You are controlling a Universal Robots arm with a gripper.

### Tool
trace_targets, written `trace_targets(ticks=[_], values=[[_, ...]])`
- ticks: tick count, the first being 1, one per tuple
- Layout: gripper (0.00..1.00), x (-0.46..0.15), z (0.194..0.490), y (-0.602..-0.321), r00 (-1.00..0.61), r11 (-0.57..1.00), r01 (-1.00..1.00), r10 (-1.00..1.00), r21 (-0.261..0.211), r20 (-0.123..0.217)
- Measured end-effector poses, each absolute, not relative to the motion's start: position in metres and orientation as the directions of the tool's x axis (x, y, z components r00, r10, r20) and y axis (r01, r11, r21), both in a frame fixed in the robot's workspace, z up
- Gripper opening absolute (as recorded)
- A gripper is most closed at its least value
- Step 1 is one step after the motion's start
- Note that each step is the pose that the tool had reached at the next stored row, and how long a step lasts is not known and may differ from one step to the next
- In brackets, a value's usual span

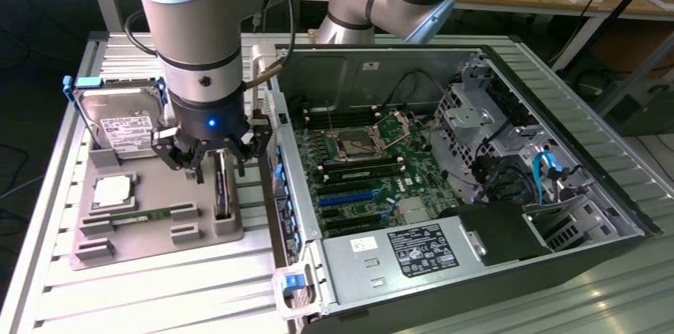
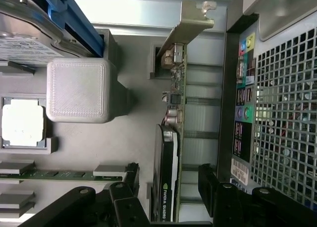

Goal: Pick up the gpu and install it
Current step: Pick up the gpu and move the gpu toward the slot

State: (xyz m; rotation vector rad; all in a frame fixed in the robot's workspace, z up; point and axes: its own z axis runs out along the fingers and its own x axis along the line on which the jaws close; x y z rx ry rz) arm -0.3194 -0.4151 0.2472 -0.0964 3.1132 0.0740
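My fingers reach down both sides of the GPU's black side (image 2: 164, 175) and green board edge (image 2: 180, 153), so it is time to close my gripper on the GPU now.
The gpu (image 1: 222, 192) stands on its long edge in a slot of the grey tray (image 1: 158, 180), next to the open computer case. In the wrist view the gpu (image 2: 166, 148) shows a black face, a green board edge and a silvery bracket (image 2: 185, 29) at its far end. My gripper (image 1: 211, 162) hangs right over the card's near end. The gripper (image 2: 168, 176) is open, one black finger (image 2: 131, 176) on each side of the card, with a gap between each finger and the card.
The same tray holds a silver hard drive (image 1: 125, 121) in a blue frame, a processor (image 1: 113, 190) and a green memory stick (image 1: 147, 214). The open computer case (image 1: 506, 215) with its motherboard (image 1: 368, 168) lies at the exterior view's right, its wall close beside the card.
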Motion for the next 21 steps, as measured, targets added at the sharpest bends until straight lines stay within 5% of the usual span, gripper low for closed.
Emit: trace_targets(ticks=[11, 17, 21], values=[[0.59, -0.3195, 0.2464, -0.4151, -0.998, 0.997, -0.062, -0.061, 0.047, -0.027], [0.28, -0.3195, 0.2464, -0.4151, -0.998, 0.997, -0.062, -0.061, 0.047, -0.027], [0.27, -0.3195, 0.2464, -0.4151, -0.998, 0.997, -0.062, -0.061, 0.047, -0.027]])
